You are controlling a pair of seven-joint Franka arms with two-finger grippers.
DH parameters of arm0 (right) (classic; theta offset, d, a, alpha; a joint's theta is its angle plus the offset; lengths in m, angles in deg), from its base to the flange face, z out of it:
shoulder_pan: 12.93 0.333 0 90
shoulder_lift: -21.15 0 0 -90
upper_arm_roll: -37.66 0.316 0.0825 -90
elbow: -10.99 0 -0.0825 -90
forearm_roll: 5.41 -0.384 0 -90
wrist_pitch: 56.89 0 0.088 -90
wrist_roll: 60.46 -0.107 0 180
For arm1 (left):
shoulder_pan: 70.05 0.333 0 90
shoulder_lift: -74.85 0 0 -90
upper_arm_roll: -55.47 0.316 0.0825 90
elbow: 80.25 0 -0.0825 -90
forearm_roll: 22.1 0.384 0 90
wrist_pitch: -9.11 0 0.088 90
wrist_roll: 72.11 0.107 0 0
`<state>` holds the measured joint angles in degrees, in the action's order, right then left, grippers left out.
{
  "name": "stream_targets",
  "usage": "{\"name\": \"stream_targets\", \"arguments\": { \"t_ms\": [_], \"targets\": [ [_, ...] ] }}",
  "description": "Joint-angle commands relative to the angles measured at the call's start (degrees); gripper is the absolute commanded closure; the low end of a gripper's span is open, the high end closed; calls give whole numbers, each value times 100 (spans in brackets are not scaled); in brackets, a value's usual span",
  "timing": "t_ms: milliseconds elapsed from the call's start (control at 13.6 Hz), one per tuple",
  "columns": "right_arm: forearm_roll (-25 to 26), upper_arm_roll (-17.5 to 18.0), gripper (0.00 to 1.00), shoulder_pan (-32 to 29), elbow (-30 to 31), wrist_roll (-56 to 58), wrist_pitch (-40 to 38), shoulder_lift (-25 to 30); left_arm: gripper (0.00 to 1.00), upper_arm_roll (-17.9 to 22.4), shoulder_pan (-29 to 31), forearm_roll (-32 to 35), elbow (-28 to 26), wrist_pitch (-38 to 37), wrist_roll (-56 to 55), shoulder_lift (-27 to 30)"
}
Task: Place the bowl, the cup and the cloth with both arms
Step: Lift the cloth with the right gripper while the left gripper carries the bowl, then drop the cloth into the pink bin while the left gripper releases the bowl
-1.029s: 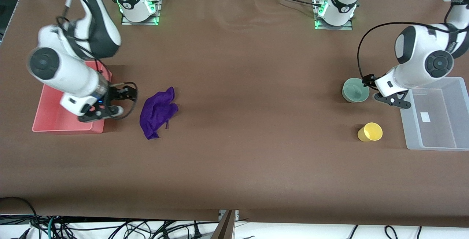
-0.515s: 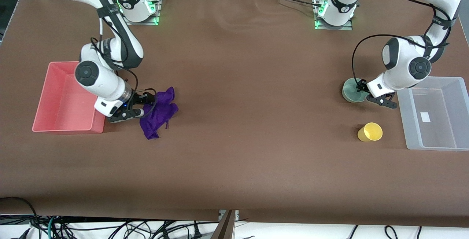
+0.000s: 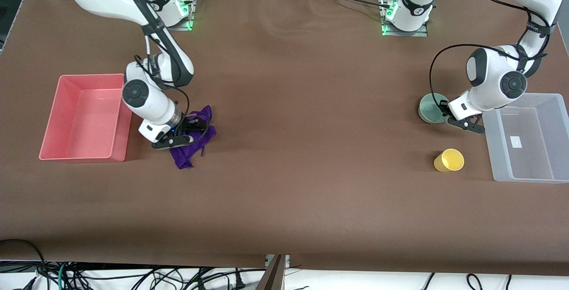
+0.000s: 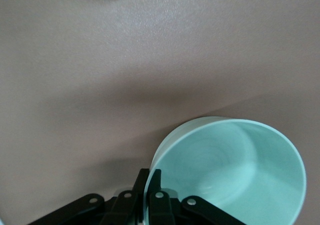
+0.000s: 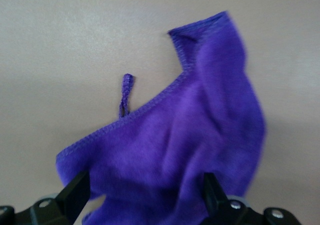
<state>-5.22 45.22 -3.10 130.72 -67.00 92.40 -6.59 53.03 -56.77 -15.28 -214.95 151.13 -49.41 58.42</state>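
The purple cloth should go in the pink bin, so my right gripper next needs to grab the cloth by its crumpled middle (image 5: 150, 177).
The purple cloth (image 3: 195, 141) lies crumpled on the table beside the pink bin. My right gripper (image 3: 195, 130) is open and low over it, the fingers (image 5: 75, 192) straddling the cloth (image 5: 190, 145) in the right wrist view. The mint-green bowl (image 3: 430, 108) sits beside the clear bin. My left gripper (image 3: 443, 108) is shut on its rim, one finger inside and one outside, as the left wrist view shows on the bowl (image 4: 235, 165). The yellow cup (image 3: 449, 160) stands upright nearer the front camera than the bowl, untouched.
A pink bin (image 3: 62, 147) stands at the right arm's end of the table. A clear plastic bin (image 3: 491, 147) stands at the left arm's end, beside the bowl and cup. The brown table (image 3: 311, 125) stretches between them.
My right gripper moved from over the pink bin across to the cloth and lowered onto it. My left gripper came down and shut on the bowl's rim.
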Motion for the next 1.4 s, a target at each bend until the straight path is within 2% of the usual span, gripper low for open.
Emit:
{"name": "stream_targets", "arguments": {
  "t_ms": [0,74,221,368,515,735,882,1029,1176,1324],
  "targets": [
    [-55,-9,10,64,278,-59,539,-127,100,-19,43,-76,162,-760,129,613],
    [-55,-9,35,55,279,-33,540,-136,100,-11,61,-85,433,-1286,234,728],
    [-55,-9,100,55,253,38,479,-136,100,7,332,-93,1353,-2393,742,694],
    [-55,-18,100,46,113,38,138,-5,100,16,674,-76,2207,-3003,1365,484],
    [15,-53,100,-41,-246,90,-642,259,100,33,1104,-23,2884,-3031,2068,81],
    [16,-114,100,-322,-1334,554,-2748,567,100,25,1764,-41,4097,-3022,2939,-973],
    [16,-473,100,-349,-2239,1107,-4304,629,100,16,2090,-93,4687,-2988,3240,-1580],
    [7,-947,100,-349,-2786,1880,-5458,725,100,16,2187,-285,5048,-2944,3249,-2090],
    [50,-1562,100,-349,-2964,2793,-6137,822,100,16,2275,-505,5199,-2646,3249,-2443],
    [191,-2177,100,-358,-2877,3655,-6263,840,100,25,2284,-699,5147,-2321,3249,-2610]
  ]
}}
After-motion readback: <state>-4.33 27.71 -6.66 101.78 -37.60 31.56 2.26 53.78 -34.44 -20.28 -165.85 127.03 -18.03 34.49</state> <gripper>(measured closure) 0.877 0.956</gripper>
